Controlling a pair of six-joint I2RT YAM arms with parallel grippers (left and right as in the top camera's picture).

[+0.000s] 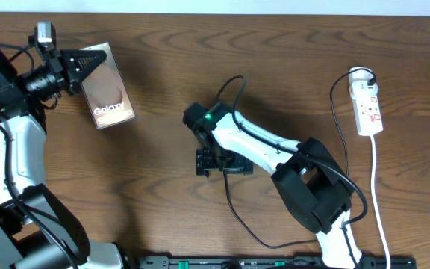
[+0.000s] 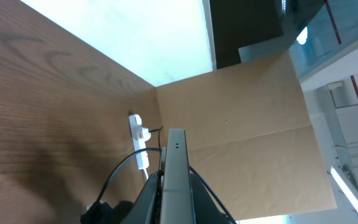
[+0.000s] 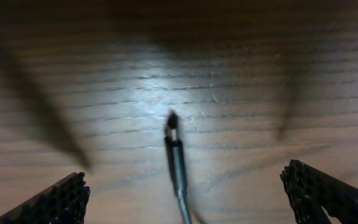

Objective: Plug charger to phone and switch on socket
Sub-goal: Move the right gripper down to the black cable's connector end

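Note:
I need to plug the charger cable into the phone, so next I need to pick up the cable with my right gripper by the black housing just behind its tip (image 3: 176, 163), which leaves the cable's tip free.
The phone (image 1: 109, 90), bronze-faced with white "Galaxy" text, is held at the table's far left by my left gripper (image 1: 86, 69), which is shut on its left edge. In the left wrist view the phone (image 2: 177, 163) shows edge-on between the fingers. The charger cable (image 1: 228, 196) ends in a small black tip (image 3: 171, 120) lying on the wood. My right gripper (image 1: 224, 165) is wide open right above that tip, with the cable (image 3: 178, 168) running between its fingers (image 3: 188, 186). The white socket strip (image 1: 369, 108) lies at the far right with a white plug in it.
The strip's white cord (image 1: 377, 194) runs down toward the table's front edge. The black cable loops under my right arm near the front. The strip also shows in the left wrist view (image 2: 140, 140), with a cardboard wall (image 2: 247, 118) behind it.

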